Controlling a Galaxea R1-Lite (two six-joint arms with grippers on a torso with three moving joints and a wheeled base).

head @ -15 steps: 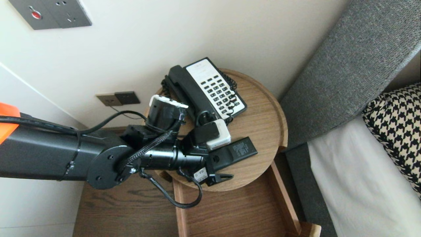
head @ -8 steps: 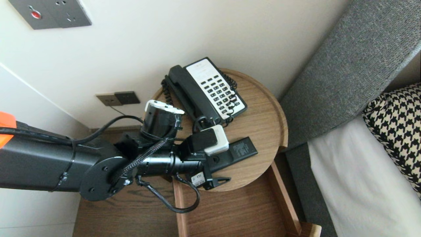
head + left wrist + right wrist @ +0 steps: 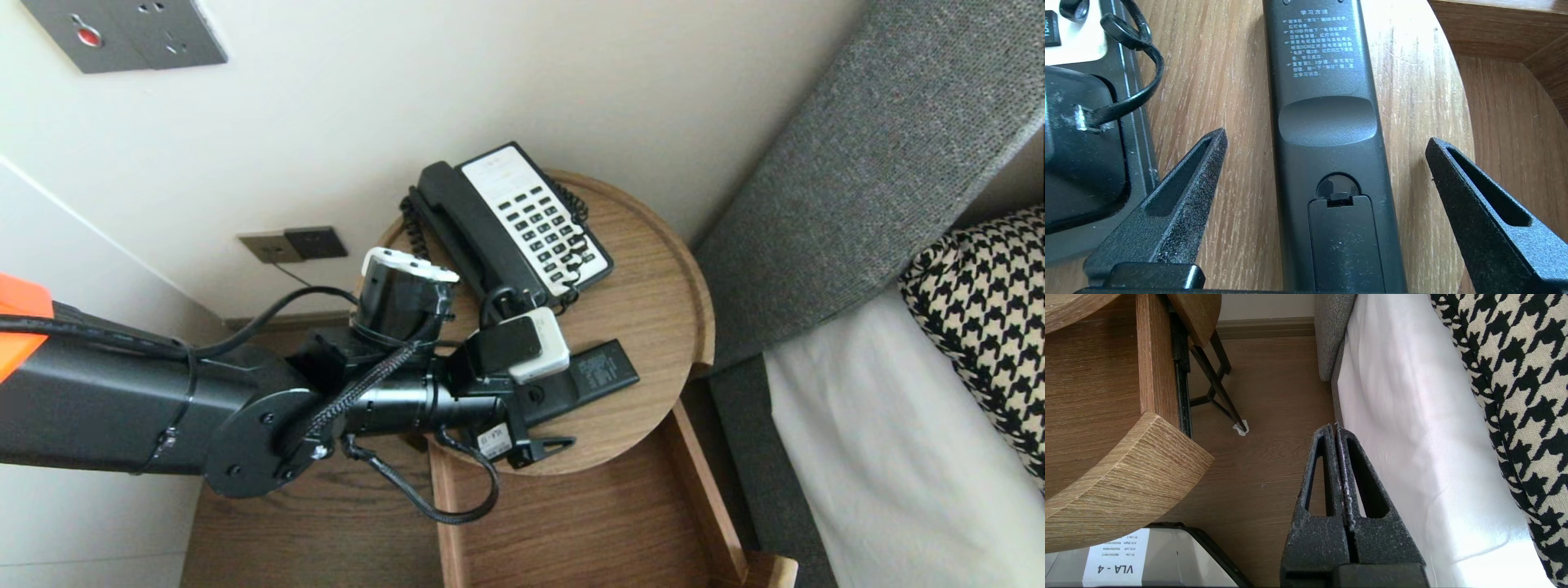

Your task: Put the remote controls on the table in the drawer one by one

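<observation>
The black remote control has my fingers low on either long side of it, so I should close my left gripper. Closing now would catch the remote control.
A black remote control lies face down on the round wooden table, near its front edge. My left gripper is open and straddles the remote's near end. In the left wrist view the remote runs lengthwise between the two fingers, with wood showing on both sides and neither finger touching it. A black and white telephone stands behind it; its base is close to one finger. My right gripper is shut and empty, parked above the floor beside the bed.
An open wooden drawer lies below the table's front edge. A grey headboard, a white sheet and a houndstooth pillow fill the right. A wall socket with a cable is behind the left arm.
The left arm has drawn back slightly to the left and its wrist has sunk a little. The gripper stays open over the remote. The right arm is still.
</observation>
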